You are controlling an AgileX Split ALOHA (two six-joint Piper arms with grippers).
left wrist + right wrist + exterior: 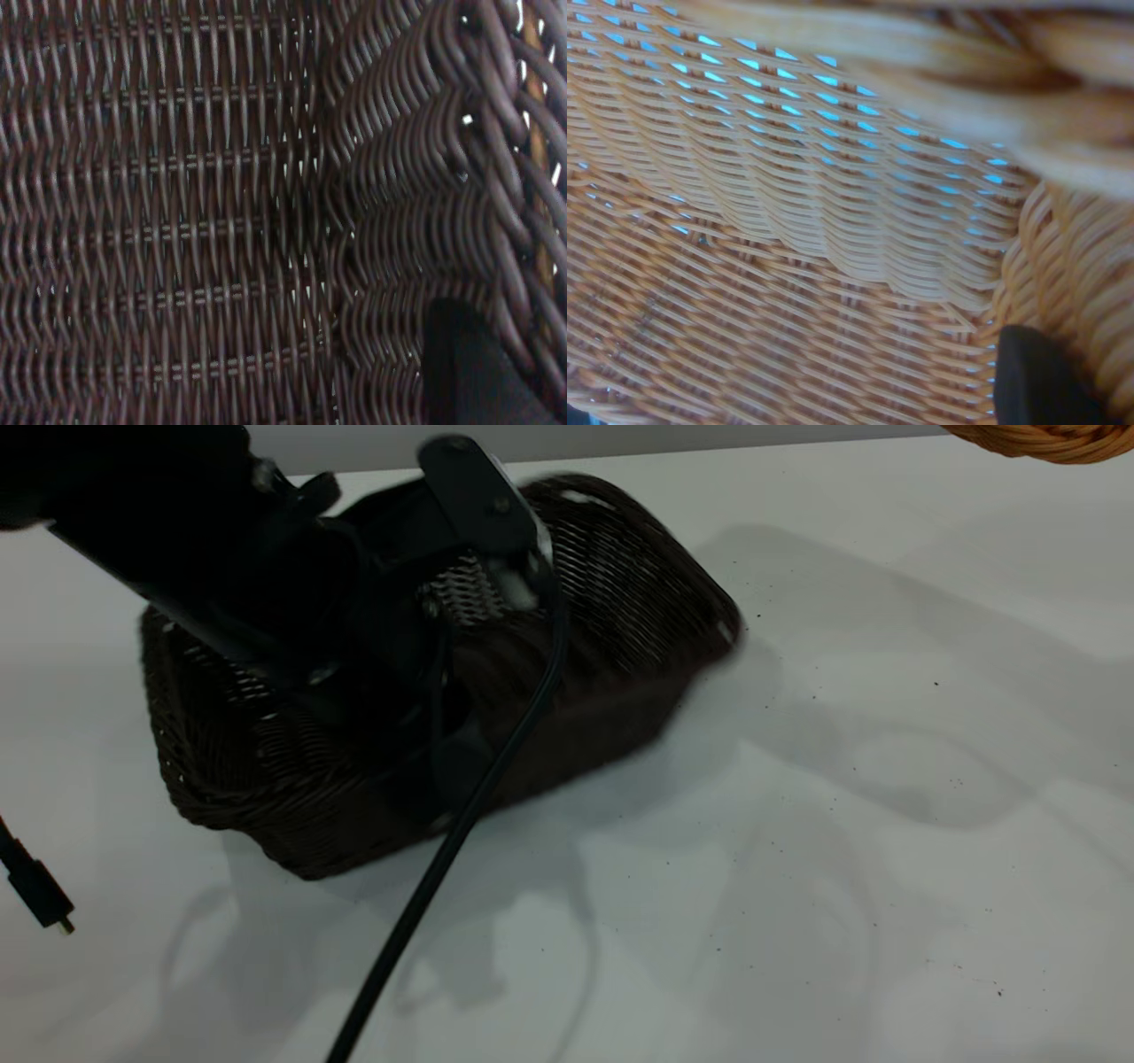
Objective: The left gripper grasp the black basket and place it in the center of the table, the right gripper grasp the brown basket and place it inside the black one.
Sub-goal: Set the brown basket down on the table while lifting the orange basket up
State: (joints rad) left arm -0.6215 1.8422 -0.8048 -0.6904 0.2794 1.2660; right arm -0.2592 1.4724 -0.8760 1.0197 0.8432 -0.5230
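Observation:
My left gripper should keep holding the black basket and lower it about 1 cm first, until its base lies flat, and only then let go. For now, its lower edge slants up from the pale table.
The black basket sits left of the middle of the table, tilted and partly blurred. My left gripper reaches down over its near long wall and is shut on that wall. In the left wrist view the dark weave fills the frame, with one black fingertip against the inside of the wall. Only a piece of the brown basket's rim shows at the far right corner. The right wrist view is filled by its orange-tan weave, with one black fingertip against the inside of its wall. The right arm is outside the exterior view.
A black cable hangs from the left arm across the basket's front down to the near table edge. A small black plug dangles at the far left. Pale tabletop with dark specks lies to the right of the black basket.

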